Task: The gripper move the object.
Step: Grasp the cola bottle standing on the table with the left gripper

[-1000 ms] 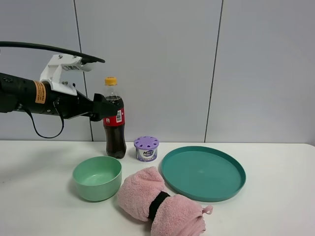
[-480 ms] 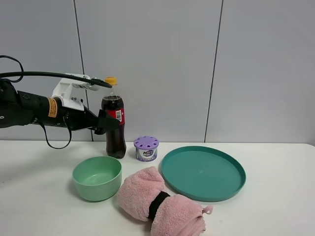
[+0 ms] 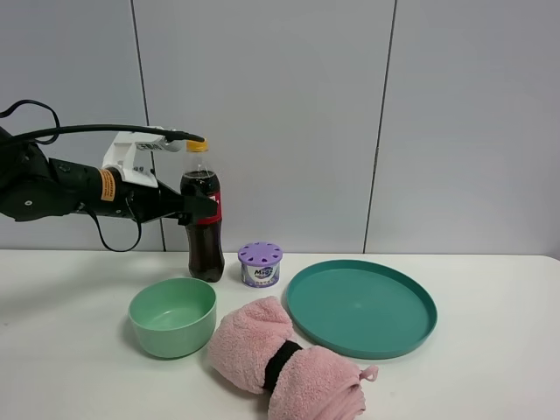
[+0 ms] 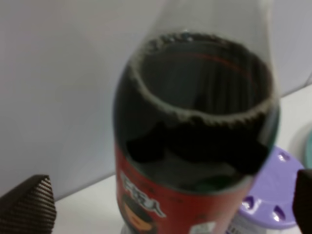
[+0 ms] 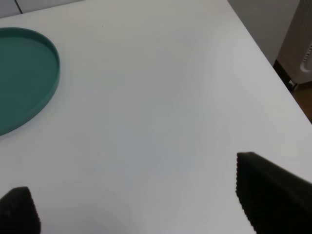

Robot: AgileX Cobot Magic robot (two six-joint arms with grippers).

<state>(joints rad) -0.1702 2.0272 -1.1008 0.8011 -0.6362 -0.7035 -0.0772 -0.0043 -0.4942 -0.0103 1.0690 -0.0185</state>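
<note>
My left gripper should move about 5 cm farther onto the cola bottle [image 3: 210, 207] [image 4: 175, 200] and about 2 cm down, and only then close on it, since its fingers aren't far enough around the cola bottle yet.
The cola bottle [image 3: 204, 236], with a red label and an orange-yellow cap, stands upright on the white table at the back left. My left gripper [image 3: 198, 207], black with a white camera mount and an orange band, reaches in from the left at label height. In the left wrist view the bottle [image 4: 195, 126] fills the frame between the two open fingertips [image 4: 27, 204] of the left gripper [image 4: 165, 207], with gaps on both sides. My right gripper [image 5: 141, 204] is open and empty above bare table; it is out of the exterior view.
A small purple-lidded tub [image 3: 261, 264] stands right next to the bottle. A green bowl [image 3: 172, 316] and a rolled pink towel [image 3: 284, 359] lie in front. A teal plate [image 3: 362, 308] sits to the right, also in the right wrist view [image 5: 24, 78]. The table's edge [image 5: 273, 68] is near.
My left gripper has moved right, from beside the bottle to level with its label, and its jaws now stand on either side of it. The bottle has not moved.
</note>
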